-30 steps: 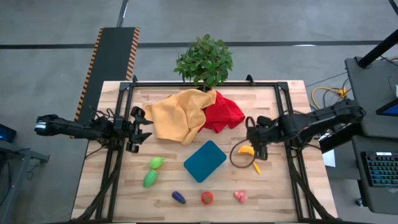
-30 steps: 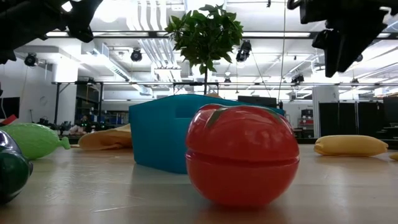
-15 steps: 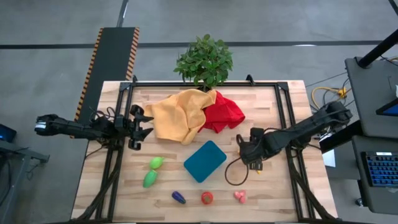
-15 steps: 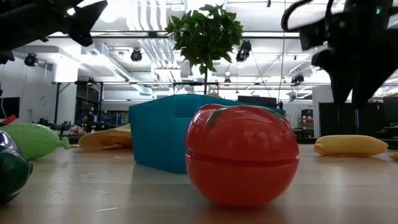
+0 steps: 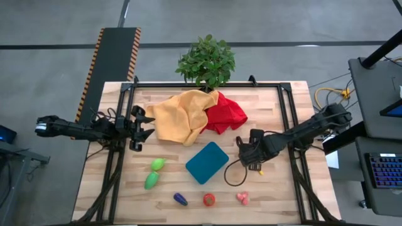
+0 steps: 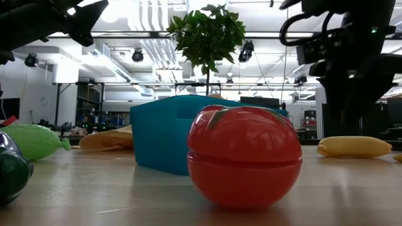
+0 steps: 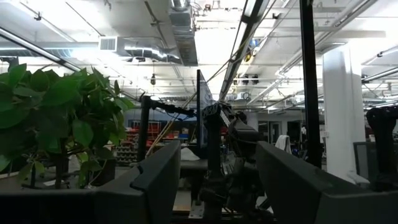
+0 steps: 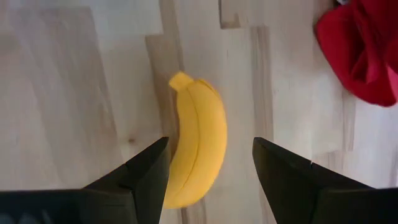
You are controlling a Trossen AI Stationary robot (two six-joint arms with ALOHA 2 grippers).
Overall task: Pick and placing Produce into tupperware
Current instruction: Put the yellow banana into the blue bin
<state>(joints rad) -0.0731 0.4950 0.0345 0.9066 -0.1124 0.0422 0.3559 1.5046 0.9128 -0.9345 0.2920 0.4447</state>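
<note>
The right gripper grabs the banana by the middle of its curved body (image 8: 198, 149) next, to place it into the teal tupperware.
The yellow banana (image 8: 198, 140) lies flat on the wood, and in the low view the banana (image 6: 355, 146) rests at the right. My right gripper (image 8: 210, 152) is open and points down, one finger on each side of the banana without plainly touching it. In the high view the right gripper (image 5: 249, 151) hides the banana. The teal tupperware (image 5: 206, 162) sits mid-table. Two green pieces (image 5: 157, 164) (image 5: 151, 181), the eggplant (image 5: 180, 199), tomato (image 5: 209, 199) and berry (image 5: 242, 198) lie along the near side. My left gripper (image 5: 142, 129) waits open over the table's left edge.
A yellow cloth (image 5: 179, 116) and a red cloth (image 5: 225, 113) lie crumpled at the far middle, with the potted plant (image 5: 206, 59) behind them. A black cable (image 5: 233, 174) loops below the right gripper. Bare wood lies between the tupperware and the right gripper.
My right gripper has moved toward the table's left and near edges and come down over the banana, so its fingers now stand on either side of it. The banana has stayed in place.
</note>
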